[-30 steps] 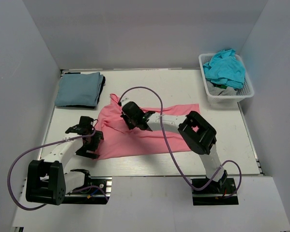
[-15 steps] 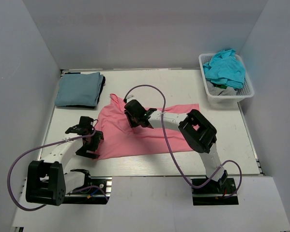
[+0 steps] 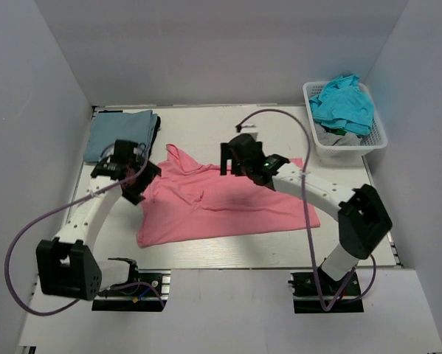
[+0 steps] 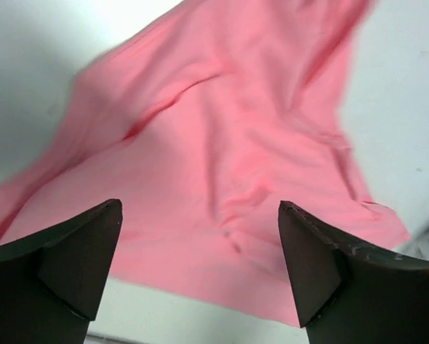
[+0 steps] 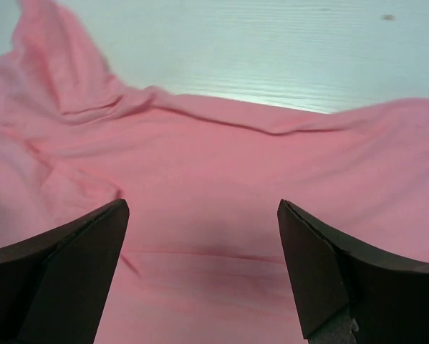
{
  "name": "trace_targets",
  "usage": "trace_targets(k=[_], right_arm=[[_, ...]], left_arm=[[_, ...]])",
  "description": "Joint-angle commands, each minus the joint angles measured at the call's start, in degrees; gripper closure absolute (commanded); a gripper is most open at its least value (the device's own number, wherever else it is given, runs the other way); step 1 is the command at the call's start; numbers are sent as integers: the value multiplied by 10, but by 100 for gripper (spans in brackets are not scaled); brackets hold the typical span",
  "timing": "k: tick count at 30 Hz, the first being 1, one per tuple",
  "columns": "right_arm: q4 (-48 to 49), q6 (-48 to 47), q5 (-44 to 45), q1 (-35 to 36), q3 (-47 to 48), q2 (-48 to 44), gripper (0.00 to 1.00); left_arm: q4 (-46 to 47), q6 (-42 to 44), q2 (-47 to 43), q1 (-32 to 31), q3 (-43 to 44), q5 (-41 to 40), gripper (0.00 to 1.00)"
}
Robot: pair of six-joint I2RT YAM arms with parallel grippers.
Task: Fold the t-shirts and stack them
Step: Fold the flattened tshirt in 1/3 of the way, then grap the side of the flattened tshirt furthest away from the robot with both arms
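Observation:
I next grab the far edge's jutting tip nearest the grey-blue t-shirt with my left gripper, to fold the salmon-pink t-shirt (image 3: 221, 203) nearward.
A salmon-pink t-shirt (image 3: 221, 203) lies spread on the white table (image 3: 331, 192), its neck end toward the far left. My left gripper (image 3: 138, 184) hovers open over the shirt's left edge; in the left wrist view its jaws (image 4: 200, 236) stand wide with only pink cloth (image 4: 221, 158) below. My right gripper (image 3: 228, 161) hangs open above the shirt's far edge; in the right wrist view it (image 5: 203, 236) holds nothing and the pink cloth (image 5: 214, 172) lies flat under it. A folded grey-blue t-shirt (image 3: 119, 136) rests on a dark one (image 3: 156, 131) at the far left.
A white lattice basket (image 3: 353, 147) stands at the far right with a teal t-shirt (image 3: 342, 103) and a grey one (image 3: 340, 138) in it. White walls close in the table on three sides. Purple cables loop from both arms.
My right gripper opened, let go of the pink shirt and drew back to the right. My left arm swung up toward the far left. The shirt now lies spread wider.

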Motion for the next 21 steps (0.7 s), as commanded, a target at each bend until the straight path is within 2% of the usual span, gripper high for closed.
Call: trace_targets(k=[1,9,16,21], right_arm=[[-57,38,37,-53,-27,-39,10],[-93,23,8,-167,-53,-73,10],[-84,-24,-57,-207,-30,-41,10],[-76,-33,-42,-212,-27,-30,10]], left_arm=[[26,147,56,-2,81,13,0],[-1,214,351,-2,364,-13,0],[42,214,483,-2,478,-20,0],[97,209,533,-8,515,-14,0]])
